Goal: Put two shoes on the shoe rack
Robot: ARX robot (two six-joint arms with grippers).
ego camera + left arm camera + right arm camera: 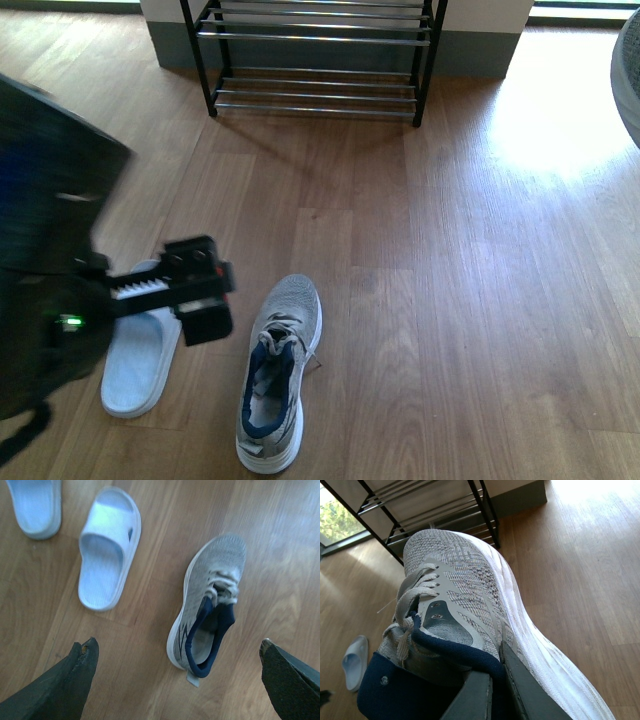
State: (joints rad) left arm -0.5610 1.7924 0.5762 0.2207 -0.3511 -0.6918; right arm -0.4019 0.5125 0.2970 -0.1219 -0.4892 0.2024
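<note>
I should grab the second grey sneaker next with my left gripper, by its side at the navy collar (258, 370). Then I can put the sneaker on the rack (315, 60).
One grey sneaker (280, 365) lies on the wood floor, toe toward the shoe rack (315, 60) at the far wall. My left gripper (200, 290) hovers just left of it. In the left wrist view it (177, 642) is open, its fingers (75, 680) spread wide above the sneaker's (212, 600) navy heel without touching it. My right gripper (492, 675) is shut on the navy collar of the other grey sneaker (465, 590), held off the floor, toe pointing toward the rack (430, 510). A grey edge of that held shoe (628, 80) shows at the far right.
A white slide sandal (140, 365) lies under my left arm, beside the floor sneaker. The left wrist view shows that slide (107, 550) and a second one (35, 505). Bare wood floor stretches between the sneaker and the rack. A bright sun patch (560, 120) lies to the right.
</note>
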